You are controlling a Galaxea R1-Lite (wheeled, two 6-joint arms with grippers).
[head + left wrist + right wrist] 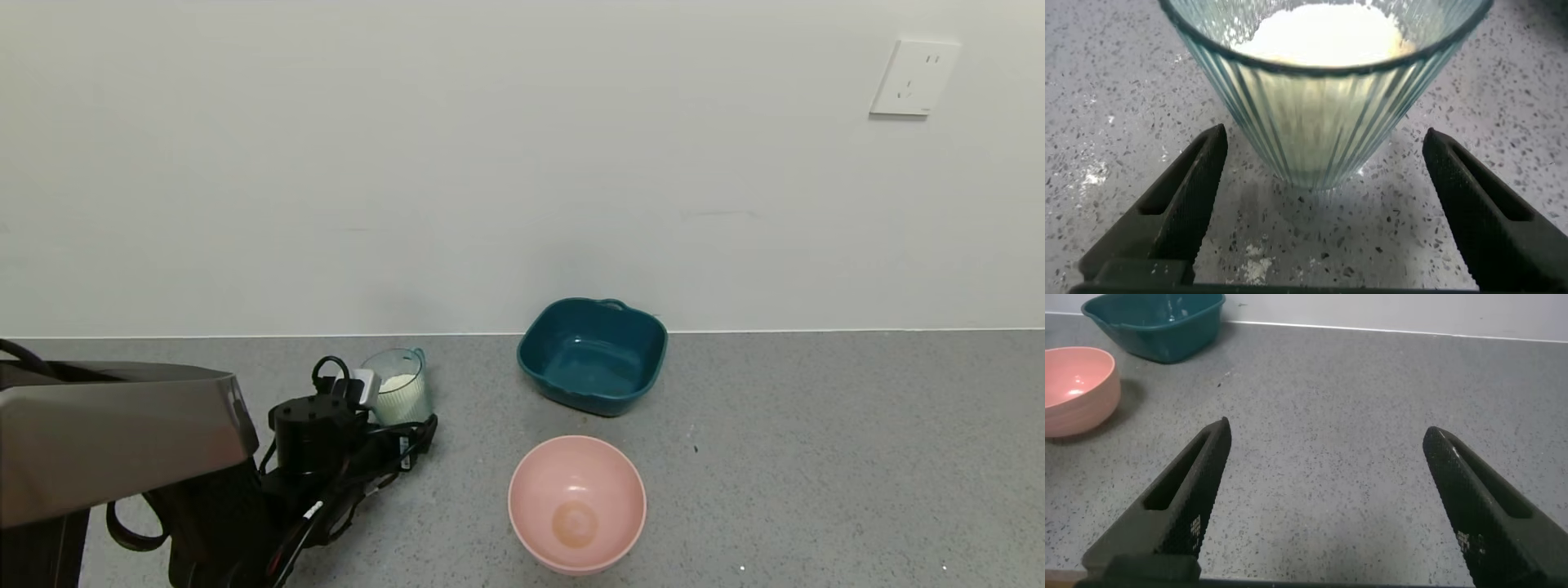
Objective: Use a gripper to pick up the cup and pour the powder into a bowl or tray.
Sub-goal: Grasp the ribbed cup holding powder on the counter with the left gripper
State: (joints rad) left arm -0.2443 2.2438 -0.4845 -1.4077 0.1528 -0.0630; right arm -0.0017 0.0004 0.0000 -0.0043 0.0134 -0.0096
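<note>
I need to move my left gripper farther toward the cup before it closes on the cup, because its fingers stop short around the cup's near ribbed side.
The ribbed pale blue-green cup (400,390) stands upright on the grey counter, at the back left, with white powder (399,382) heaped inside. My left gripper (397,430) is just in front of it. In the left wrist view the left gripper (1327,137) is open, with the cup's lower part (1323,106) between the two fingers, which do not touch it; the powder (1323,33) shows through the rim. The pink bowl (531,490) sits empty near the front middle. My right gripper (1327,429) is open and empty over bare counter, out of the head view.
A dark teal tub (593,355) stands by the wall behind the pink bowl; both show in the right wrist view, the tub (1155,322) and the bowl (1074,388). A few specks of spilled powder (1253,265) lie on the counter under the left gripper. A wall socket (913,77) is far right.
</note>
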